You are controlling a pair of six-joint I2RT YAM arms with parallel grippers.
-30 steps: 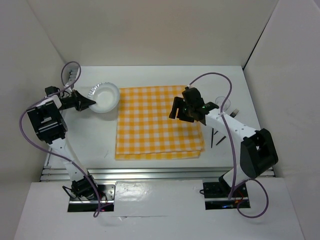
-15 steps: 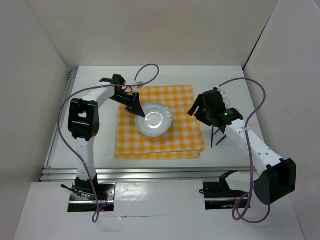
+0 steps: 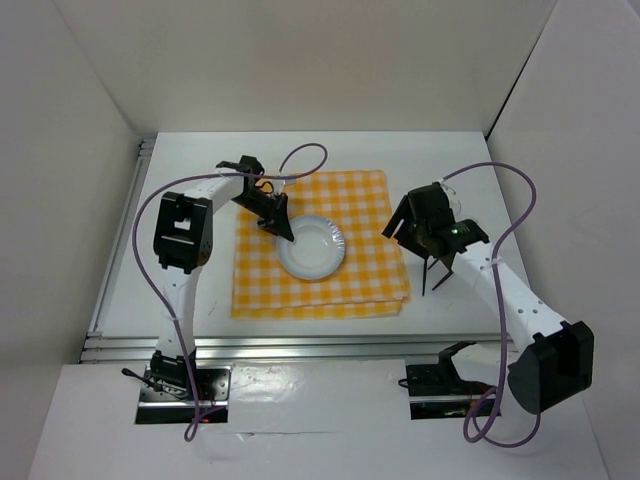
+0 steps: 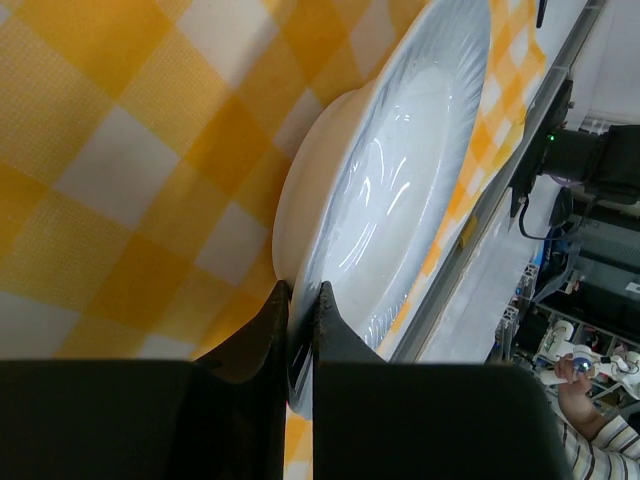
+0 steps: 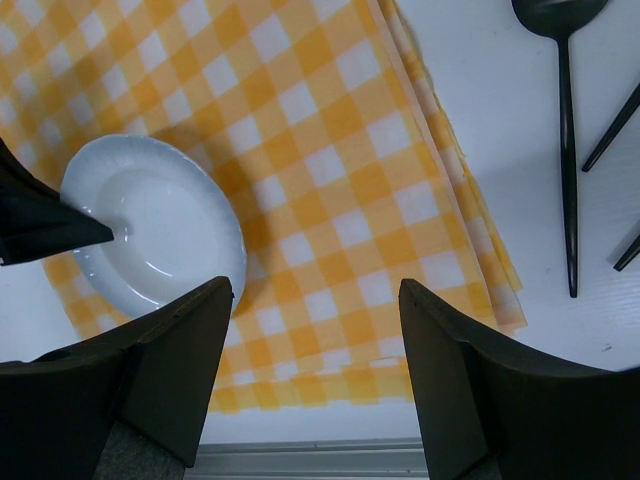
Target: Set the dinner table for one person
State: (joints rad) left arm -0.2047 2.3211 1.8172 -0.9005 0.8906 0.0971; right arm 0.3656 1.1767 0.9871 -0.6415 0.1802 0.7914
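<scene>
Flat checked cloth is under the whole plate point(image 3: 312, 248), so my left gripper should open and the plate would land on the cloth.
A white plate point(image 3: 312, 248) rests on the yellow-and-white checked cloth point(image 3: 350, 195), which lies on the white dinner table point(image 3: 190, 290). My left gripper point(image 3: 284, 229) is shut on the plate's left rim; the left wrist view shows the jaws pinching the rim of the plate point(image 4: 400, 190) over the cloth point(image 4: 110, 160). My right gripper point(image 3: 415, 232) is open and empty above the cloth's right edge. The right wrist view shows the plate point(image 5: 155, 240), the cloth point(image 5: 330, 170) and black cutlery point(image 5: 566, 130) on the bare table.
Black cutlery point(image 3: 437, 272) lies on the table right of the cloth, partly under my right arm. A clear glass point(image 3: 452, 205) stands behind that arm. Silver rails point(image 3: 300, 347) run along the near edge. White walls close in the table on three sides.
My left gripper carried the plate from the table's far left onto the cloth and lowered it near the middle. My right gripper moved right, off the cloth's middle to its right edge.
</scene>
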